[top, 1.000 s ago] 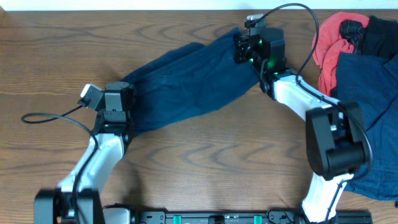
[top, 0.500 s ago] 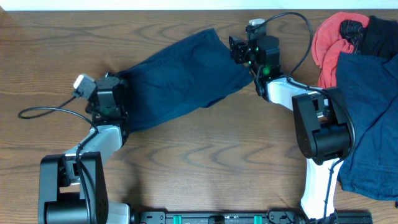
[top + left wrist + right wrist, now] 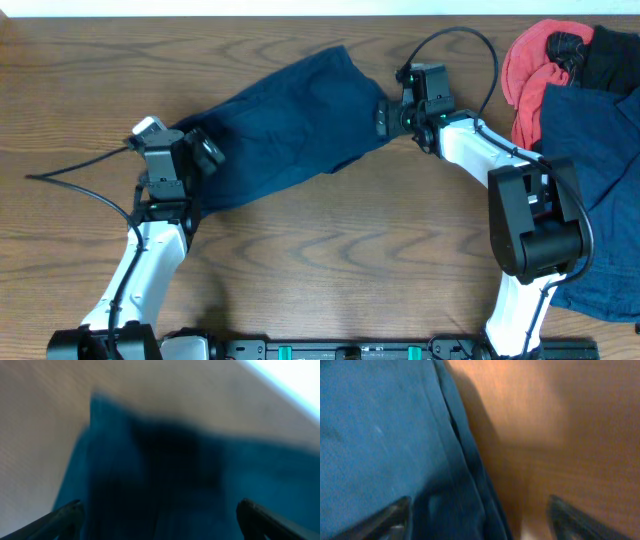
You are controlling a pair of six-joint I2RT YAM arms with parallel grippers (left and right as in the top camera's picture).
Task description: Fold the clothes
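Observation:
I should next grab the dark navy shorts [image 3: 290,120] with my left gripper at the end opposite my right gripper, to carry that end across and fold them.
The dark navy shorts [image 3: 290,120] lie spread slantwise across the table's middle, one of the clothes. My left gripper [image 3: 201,153] hovers at their lower-left end, open, and in the left wrist view dark blue cloth [image 3: 165,470] fills the space beyond its wide-apart fingers [image 3: 64,516]. My right gripper [image 3: 384,118] is at the upper-right end, open too. In the right wrist view the hem of the shorts [image 3: 465,455] runs between the spread jaws, with bare wood to the right. Neither gripper [image 3: 482,520] holds anything.
More clothes are piled at the right edge: a red piece [image 3: 525,65], a black one [image 3: 610,50] and a large navy one [image 3: 590,170] to the right of the right arm. A loose cable [image 3: 80,185] trails left of the left arm.
Both grippers have opened and let go of the shorts, which now rest on the table. The left arm drew back slightly; the right gripper dropped to the shorts' right edge.

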